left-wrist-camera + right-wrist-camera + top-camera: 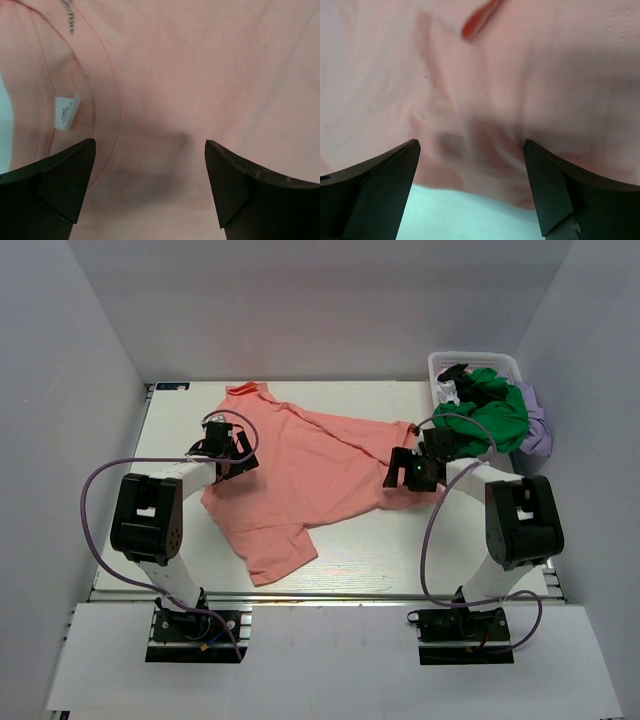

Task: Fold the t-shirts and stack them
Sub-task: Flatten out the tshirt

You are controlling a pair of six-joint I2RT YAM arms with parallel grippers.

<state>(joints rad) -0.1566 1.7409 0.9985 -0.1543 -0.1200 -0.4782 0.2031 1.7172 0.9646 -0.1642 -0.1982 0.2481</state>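
Observation:
I should next use my right gripper to draw the t-shirt out flat for folding, grabbing the salmon-pink t-shirt's rumpled hem end (408, 492) (479, 157), opposite the collar.
The salmon-pink t-shirt (300, 470) lies spread and rumpled across the table. My left gripper (232, 455) is open just above its left side, near the collar; the left wrist view shows the collar seam and white label (66, 112) between wide-apart jaws. My right gripper (408, 472) is open over the shirt's right edge; the right wrist view shows wrinkled pink cloth (485, 100) and bare table below its hem. A bright green t-shirt (490, 410), a lilac one (535, 425) and a dark one (455, 375) are heaped in the basket.
The white lattice basket (470, 362) stands at the back right corner. White walls enclose the table on three sides. Purple cables loop from both arms over the table's sides.

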